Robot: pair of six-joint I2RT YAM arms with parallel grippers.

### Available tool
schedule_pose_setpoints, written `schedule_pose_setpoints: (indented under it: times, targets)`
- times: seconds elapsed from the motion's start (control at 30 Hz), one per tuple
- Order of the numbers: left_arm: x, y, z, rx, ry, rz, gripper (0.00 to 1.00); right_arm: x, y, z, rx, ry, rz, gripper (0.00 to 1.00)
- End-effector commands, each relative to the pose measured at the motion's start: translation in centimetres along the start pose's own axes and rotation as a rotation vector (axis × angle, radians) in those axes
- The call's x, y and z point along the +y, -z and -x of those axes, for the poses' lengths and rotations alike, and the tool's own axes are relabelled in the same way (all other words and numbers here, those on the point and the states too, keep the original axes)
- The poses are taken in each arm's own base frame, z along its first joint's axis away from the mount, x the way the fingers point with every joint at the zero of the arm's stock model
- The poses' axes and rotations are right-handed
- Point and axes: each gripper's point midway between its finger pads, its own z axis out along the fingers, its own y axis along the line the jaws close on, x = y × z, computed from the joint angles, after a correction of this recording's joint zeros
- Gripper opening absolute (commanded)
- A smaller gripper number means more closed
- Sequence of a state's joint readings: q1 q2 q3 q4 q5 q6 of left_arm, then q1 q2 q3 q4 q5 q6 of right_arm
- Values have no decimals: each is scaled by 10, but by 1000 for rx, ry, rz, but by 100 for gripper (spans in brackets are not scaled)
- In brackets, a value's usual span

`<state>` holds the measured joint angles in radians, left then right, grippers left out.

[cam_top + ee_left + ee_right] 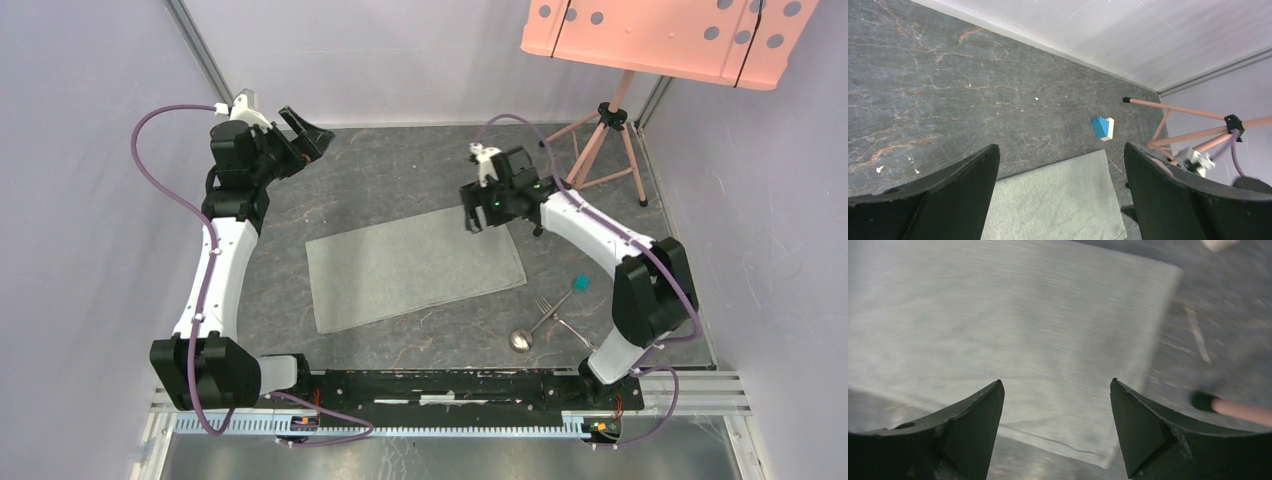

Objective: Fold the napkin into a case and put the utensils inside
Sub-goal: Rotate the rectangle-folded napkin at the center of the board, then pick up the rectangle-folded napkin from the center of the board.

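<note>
My right gripper grabs the napkin's short edge nearest the tripod (1147, 363) at its middle next, to fold it over into a case.
The light grey napkin (415, 268) lies flat and folded over in layers in the middle of the dark table. The silver fork (548, 305) and spoon (521, 340) lie crossed on the table to its right, near the right arm's base. My right gripper (478, 215) is open and empty, hovering over the napkin's far right corner. In the blurred right wrist view the napkin (1023, 315) fills the space below the gripper (1056, 382). My left gripper (305, 135) is open and empty, raised at the far left, away from the cloth. In its wrist view that gripper (1061, 147) looks down at the napkin (1058, 200).
A small teal block (580, 284) lies just beyond the fork. A blue and white block (1103, 128) sits on the table past the napkin's far right corner. A pink music stand (670, 35) on a tripod (600, 150) stands at the back right. Walls close in the table.
</note>
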<state>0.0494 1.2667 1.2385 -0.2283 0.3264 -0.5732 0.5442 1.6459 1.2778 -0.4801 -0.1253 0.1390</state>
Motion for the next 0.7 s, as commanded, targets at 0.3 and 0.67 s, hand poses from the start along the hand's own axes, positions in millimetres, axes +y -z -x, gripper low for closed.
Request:
schedule_pose_setpoints:
  times: [0.3,0.67]
  targets:
    - [-14,6,12,-38,21,-55,100,-122,-34,-81,361,-97,-215,78]
    - [-12,8,17,-52,49,-70,100,-123,-50,-90,391,-107,-202,57]
